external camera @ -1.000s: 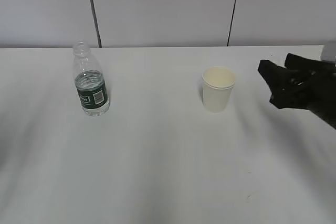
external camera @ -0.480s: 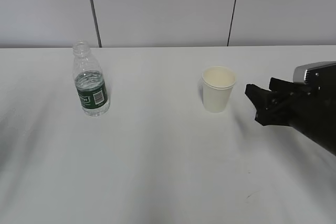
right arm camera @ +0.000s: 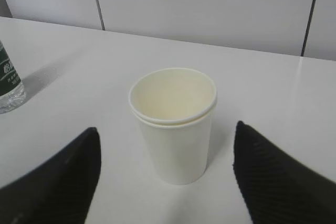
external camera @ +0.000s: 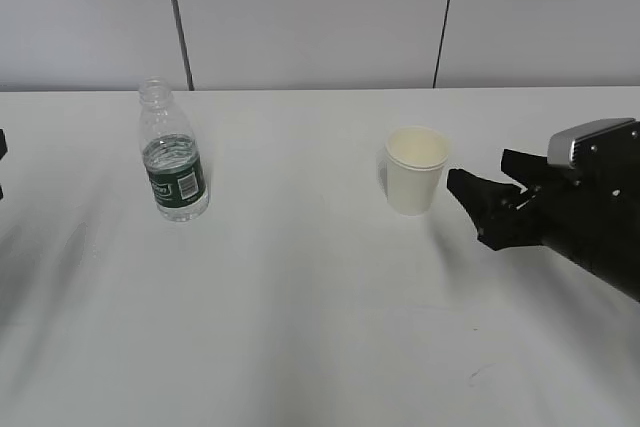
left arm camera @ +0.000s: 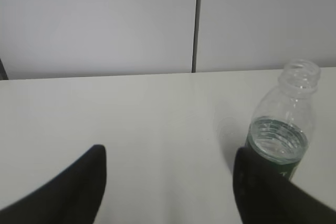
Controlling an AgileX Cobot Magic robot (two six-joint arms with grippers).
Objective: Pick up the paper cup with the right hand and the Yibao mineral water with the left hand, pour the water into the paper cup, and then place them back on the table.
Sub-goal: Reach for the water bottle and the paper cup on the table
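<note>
Next, my left gripper reaches the Yibao mineral water and grabs its straight-sided green label (external camera: 177,173), since the clear shoulder (external camera: 164,123) slopes in toward the bottle's open top.
The paper cup (external camera: 415,171) stands upright and empty on the white table (external camera: 300,297), right of centre. My right gripper (external camera: 477,167) is open just right of it, apart from it. In the right wrist view the cup (right arm camera: 176,124) stands ahead, centred between the two black fingers (right arm camera: 63,182) of the open gripper (right arm camera: 165,127). The Yibao mineral water (external camera: 172,162), capless and partly filled, stands at the left. In the left wrist view the bottle (left arm camera: 283,124) is ahead on the right, partly behind the right finger (left arm camera: 262,192); the left gripper (left arm camera: 168,153) is open and empty.
A grey panelled wall (external camera: 320,17) runs along the table's far edge. Only a dark sliver of the left arm (external camera: 2,147) shows at the left edge of the exterior view. The bottle's base (right arm camera: 8,85) shows at the left edge of the right wrist view.
My right gripper has moved left and lower, closer to the paper cup. A sliver of the left arm has come into the exterior view. Cup and bottle have not moved.
</note>
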